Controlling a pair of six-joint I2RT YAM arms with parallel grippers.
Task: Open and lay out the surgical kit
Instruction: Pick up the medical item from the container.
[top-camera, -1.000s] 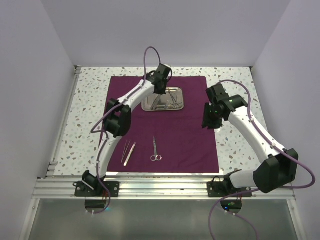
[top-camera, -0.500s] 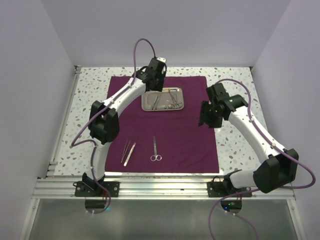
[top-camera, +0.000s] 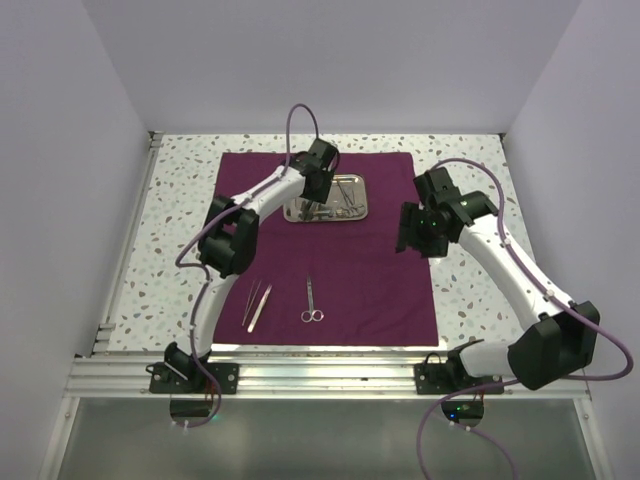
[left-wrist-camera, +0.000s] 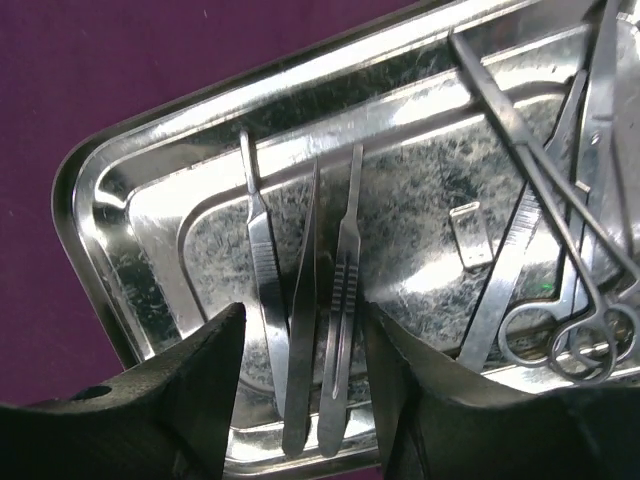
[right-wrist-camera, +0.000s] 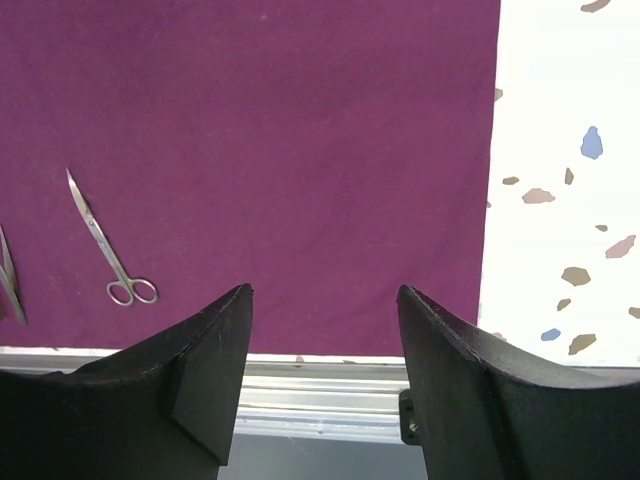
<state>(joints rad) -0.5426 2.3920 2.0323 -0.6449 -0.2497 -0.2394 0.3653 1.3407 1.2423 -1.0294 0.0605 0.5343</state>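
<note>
The middle slim instrument is still below my left gripper's fingers in the left wrist view, so I should move my left gripper about 3 cm outward and lower it about 1 cm before I close it on that instrument.
The surgical kit's purple cloth (top-camera: 380, 280) lies spread flat. A steel tray (top-camera: 361, 198) sits on its far half. Scissors (top-camera: 313, 300) and tweezers (top-camera: 258, 305) lie on the near half. My left gripper (top-camera: 318, 190) hangs over the tray's left end. In the left wrist view the left gripper (left-wrist-camera: 303, 315) is open and straddles three slim instruments (left-wrist-camera: 343, 300) lying in the tray (left-wrist-camera: 120, 150). I cannot tell if it touches them. Ring-handled forceps (left-wrist-camera: 560, 250) lie to their right. My right gripper (right-wrist-camera: 325, 290) is open and empty above the cloth's right edge (right-wrist-camera: 480, 200), with the scissors (right-wrist-camera: 110, 255) off to its left.
Speckled tabletop (top-camera: 470, 290) shows around the cloth. An aluminium rail (top-camera: 330, 365) runs along the near edge and white walls stand on three sides. A small flat metal piece (left-wrist-camera: 470, 235) lies in the tray's middle.
The left gripper went from shut to open and stands over the tray's left end; its elbow swung out left and came back. The right gripper opened wider and barely moved.
</note>
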